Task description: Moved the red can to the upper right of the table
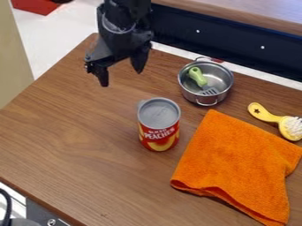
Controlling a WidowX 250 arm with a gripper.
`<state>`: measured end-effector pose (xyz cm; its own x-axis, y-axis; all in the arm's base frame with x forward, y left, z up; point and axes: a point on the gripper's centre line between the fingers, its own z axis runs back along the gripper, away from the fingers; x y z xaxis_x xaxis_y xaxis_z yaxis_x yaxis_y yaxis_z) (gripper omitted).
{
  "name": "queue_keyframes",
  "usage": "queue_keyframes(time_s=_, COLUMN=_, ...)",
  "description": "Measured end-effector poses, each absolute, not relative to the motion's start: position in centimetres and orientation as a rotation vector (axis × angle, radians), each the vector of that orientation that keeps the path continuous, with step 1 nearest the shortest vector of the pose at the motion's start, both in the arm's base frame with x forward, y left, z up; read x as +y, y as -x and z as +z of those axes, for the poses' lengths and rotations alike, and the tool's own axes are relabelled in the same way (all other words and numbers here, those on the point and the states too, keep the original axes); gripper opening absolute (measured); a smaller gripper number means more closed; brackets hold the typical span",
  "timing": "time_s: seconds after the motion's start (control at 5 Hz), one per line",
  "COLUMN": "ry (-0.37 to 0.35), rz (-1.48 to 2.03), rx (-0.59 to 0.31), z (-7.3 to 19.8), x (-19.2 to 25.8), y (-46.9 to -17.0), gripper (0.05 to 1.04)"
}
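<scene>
The robot's gripper should next carry the red can across to another spot on the wooden table, and it should grab the grey top rim of the red can for that.
My gripper hangs over the upper left part of the wooden table, open, its two fingers apart with nothing between them. The red can, with a grey top and a peach label, stands upright near the middle of the table. It is below and to the right of the gripper, apart from it.
A metal pot holding a green-handled spatula stands behind and right of the can. An orange cloth covers the lower right area. A yellow brush lies at the right edge. A dark wall panel borders the table's back.
</scene>
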<state>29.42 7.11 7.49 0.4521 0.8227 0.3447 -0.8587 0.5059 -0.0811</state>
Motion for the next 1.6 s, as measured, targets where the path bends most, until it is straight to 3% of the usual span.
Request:
queue_keyframes(time_s=0.6, ry=0.05, rz=0.801, rx=-0.134, z=6.2, x=0.6, y=-24.0, gripper=1.0)
queue_keyframes(time_s=1.0, ry=0.059, rz=0.807, rx=-0.172, z=3.4, x=-1.9, y=-23.9, gripper=1.0)
queue_keyframes(time_s=1.6, ry=0.027, rz=0.846, rx=-0.148, z=1.5, x=-2.3, y=-25.7, gripper=1.0)
